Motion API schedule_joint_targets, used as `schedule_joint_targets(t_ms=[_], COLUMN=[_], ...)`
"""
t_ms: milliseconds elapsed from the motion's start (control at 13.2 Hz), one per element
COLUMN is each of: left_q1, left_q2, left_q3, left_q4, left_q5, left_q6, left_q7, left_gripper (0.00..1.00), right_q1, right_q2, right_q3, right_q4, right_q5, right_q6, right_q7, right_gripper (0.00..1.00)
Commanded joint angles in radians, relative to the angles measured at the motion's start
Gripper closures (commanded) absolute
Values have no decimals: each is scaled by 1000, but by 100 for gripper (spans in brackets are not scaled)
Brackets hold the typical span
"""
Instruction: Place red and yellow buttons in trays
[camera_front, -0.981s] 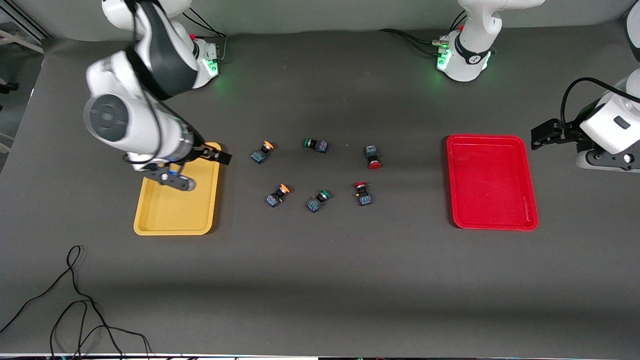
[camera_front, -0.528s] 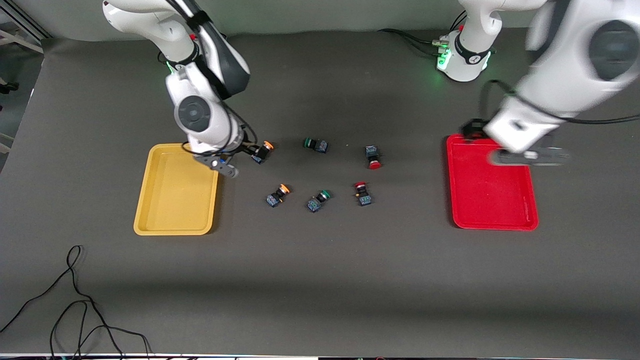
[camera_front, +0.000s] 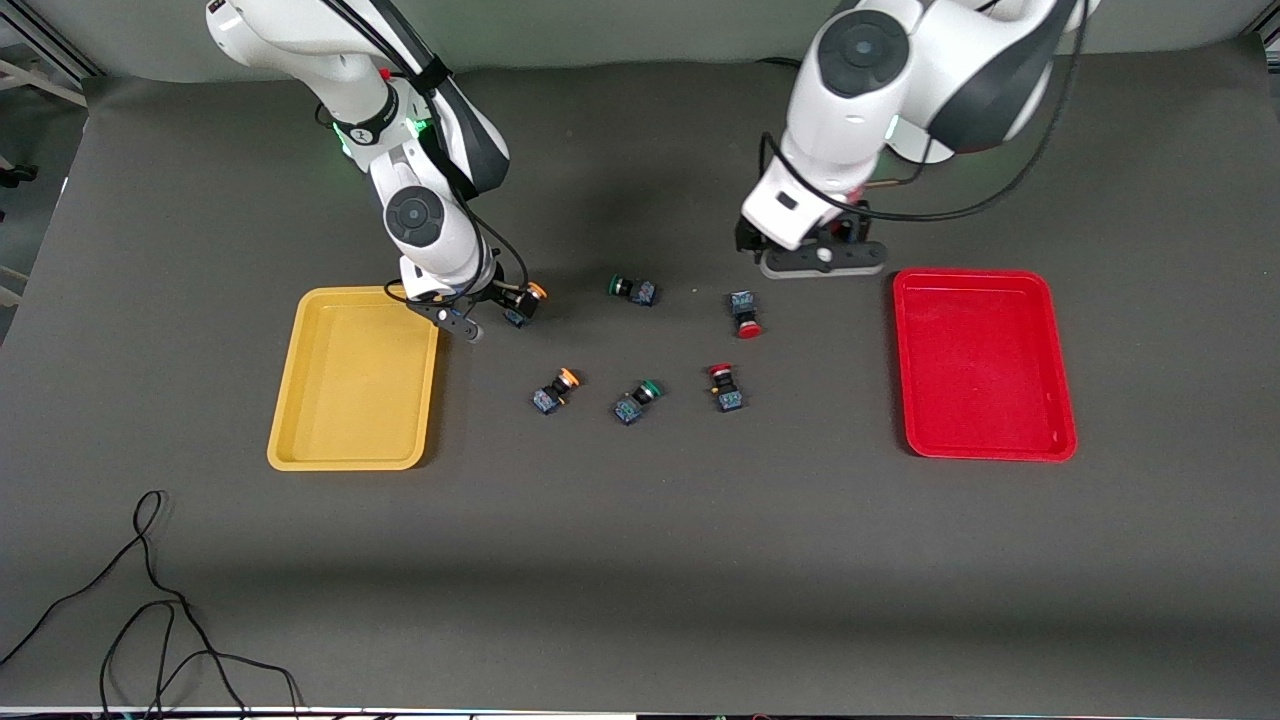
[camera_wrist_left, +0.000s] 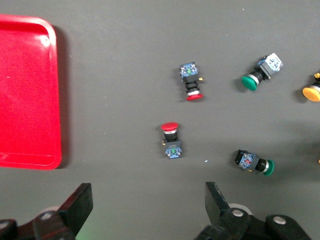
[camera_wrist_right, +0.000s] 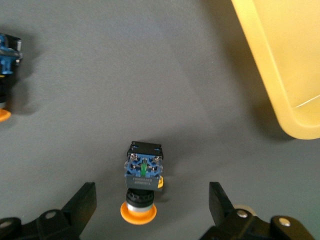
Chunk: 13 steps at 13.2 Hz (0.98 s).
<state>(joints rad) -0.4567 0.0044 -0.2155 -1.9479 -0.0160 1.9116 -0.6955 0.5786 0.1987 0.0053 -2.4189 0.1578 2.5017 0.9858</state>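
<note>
My right gripper's fingers hover above the orange cap (camera_wrist_right: 138, 216) in the right wrist view, so it is too early to close before coming down to the blue switch body (camera_wrist_right: 143, 166).
Two yellow buttons (camera_front: 527, 300) (camera_front: 556, 388) and two red buttons (camera_front: 745, 315) (camera_front: 725, 388) lie on the dark table between the yellow tray (camera_front: 350, 400) and the red tray (camera_front: 985, 370). My right gripper (camera_front: 490, 310) is low at the farther yellow button (camera_wrist_right: 142, 180). It is open (camera_wrist_right: 152, 210), a finger (camera_wrist_right: 82, 205) on each side of the orange cap without touching it. My left gripper (camera_front: 820, 260) hangs open (camera_wrist_left: 147, 210) over bare table beside the farther red button (camera_wrist_left: 171, 140), with nothing between its fingers. Both trays hold nothing.
Two green-capped buttons (camera_front: 632, 290) (camera_front: 637, 400) lie among the others in the middle. A black cable (camera_front: 150, 600) loops on the table near the front camera at the right arm's end. The yellow tray's corner (camera_wrist_right: 295, 100) is close beside my right gripper.
My right gripper has moved off the yellow tray to the farther yellow button. The left arm has swung in from the table's end, across the red tray, to near the red buttons.
</note>
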Motion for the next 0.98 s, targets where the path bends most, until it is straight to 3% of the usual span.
schedule_joint_targets(t_ms=[0, 226, 377, 453, 604, 679, 830, 906], left_q1=[-36, -53, -63, -63, -63, -63, -66, -65], left_q2=[-55, -14, 83, 126, 221, 265, 324, 344], left_q3=[19, 19, 19, 19, 21, 21, 21, 21], left_q4=[-147, -297, -310, -313, -312, -312, -309, -309], left_q5=[-5, -4, -1, 5, 10, 11, 24, 25], left_q6=[120, 367, 446, 489, 594, 645, 697, 714], left_q7=[-12, -12, -13, -13, -12, -12, -12, -12], left_gripper=[0, 0, 0, 0, 0, 0, 0, 0], right_q1=[32, 44, 46, 46, 46, 46, 44, 44], right_q2=[53, 103, 113, 119, 120, 117, 104, 78], right_q3=[-4, -4, -4, -4, -1, 1, -1, 1], right_q4=[1, -6, -8, -14, -15, -15, -15, -14], right_q5=[15, 31, 31, 31, 31, 31, 31, 31], right_q6=[83, 160, 170, 187, 197, 192, 175, 137], right_q7=[36, 39, 37, 37, 37, 39, 39, 39], right_gripper=[0, 0, 6, 20, 62, 77, 96, 100])
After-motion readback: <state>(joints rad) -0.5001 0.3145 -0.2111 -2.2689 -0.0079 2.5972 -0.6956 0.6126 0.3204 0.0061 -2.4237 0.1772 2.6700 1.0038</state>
